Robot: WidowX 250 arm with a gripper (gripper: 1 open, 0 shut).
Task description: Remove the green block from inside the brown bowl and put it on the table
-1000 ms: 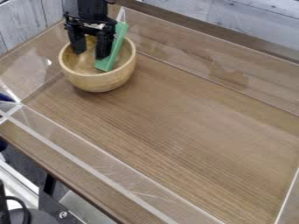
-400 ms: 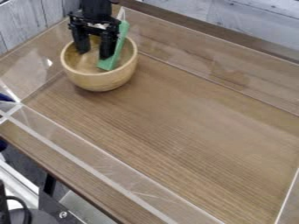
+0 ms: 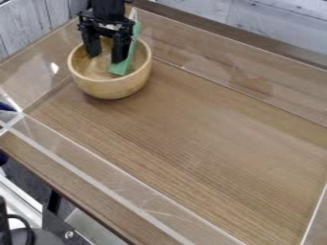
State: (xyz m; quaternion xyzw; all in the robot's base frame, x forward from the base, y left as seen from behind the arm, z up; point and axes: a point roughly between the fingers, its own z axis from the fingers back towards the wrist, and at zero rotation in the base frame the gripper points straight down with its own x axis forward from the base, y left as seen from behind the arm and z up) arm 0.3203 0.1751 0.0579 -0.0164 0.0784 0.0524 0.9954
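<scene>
I should close around the green block's upper part in the brown bowl [image 3: 87, 84] to catch it.
The brown bowl [image 3: 87, 84] stands at the table's [image 3: 205, 144] far left corner. The green block [image 3: 122, 65] leans inside it against the right wall, with its top end near the rim. My gripper [image 3: 106, 50] points straight down into the bowl with its black fingers [image 3: 88, 43] spread open. The right finger stands right at the block and covers its upper part. I cannot tell whether that finger touches the block. Nothing is held between the fingers.
Clear acrylic walls [image 3: 64, 158] run along the table's edges, close to the bowl on the left and at the back. Bare wood-grain tabletop spreads to the right of the bowl and in front of it.
</scene>
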